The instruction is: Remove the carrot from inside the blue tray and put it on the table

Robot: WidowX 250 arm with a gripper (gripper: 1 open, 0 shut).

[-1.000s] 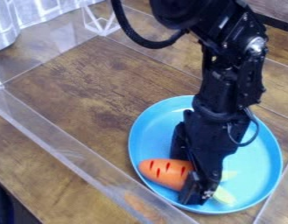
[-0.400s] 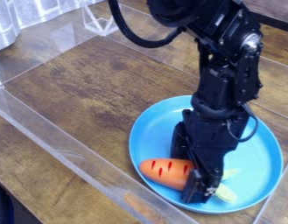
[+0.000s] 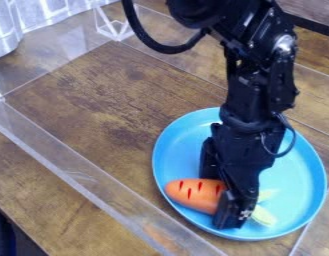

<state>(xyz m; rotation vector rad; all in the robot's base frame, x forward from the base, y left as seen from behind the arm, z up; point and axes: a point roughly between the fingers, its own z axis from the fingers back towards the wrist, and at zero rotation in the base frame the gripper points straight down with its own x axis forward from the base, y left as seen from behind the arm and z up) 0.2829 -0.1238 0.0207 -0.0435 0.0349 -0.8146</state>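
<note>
The carrot has its orange body (image 3: pixel 207 195) beside the pale green top. My gripper needs to grab the carrot there next to move it from the blue tray (image 3: pixel 176 150) onto the table.
The orange carrot (image 3: pixel 195 193) with dark stripes lies on the near left part of the blue tray (image 3: pixel 176 150). Its pale green tip (image 3: pixel 262 216) shows to the right of the black gripper (image 3: pixel 231 207). The gripper points straight down and sits low over the tray, against the carrot's right end. Its jaws look open around that end, but the black fingers hide the contact. The tray rests on the dark wood-grain table (image 3: pixel 100 100).
A clear plastic barrier strip (image 3: pixel 73 175) runs diagonally along the table's near left side. A white cloth (image 3: pixel 4 35) and clear plastic pieces (image 3: pixel 107 20) are at the far left. A black cable loops to the left of the arm (image 3: pixel 260 70).
The tray and the carrot on it have shifted slightly to the right. The gripper stays low at the carrot's right end, still open.
</note>
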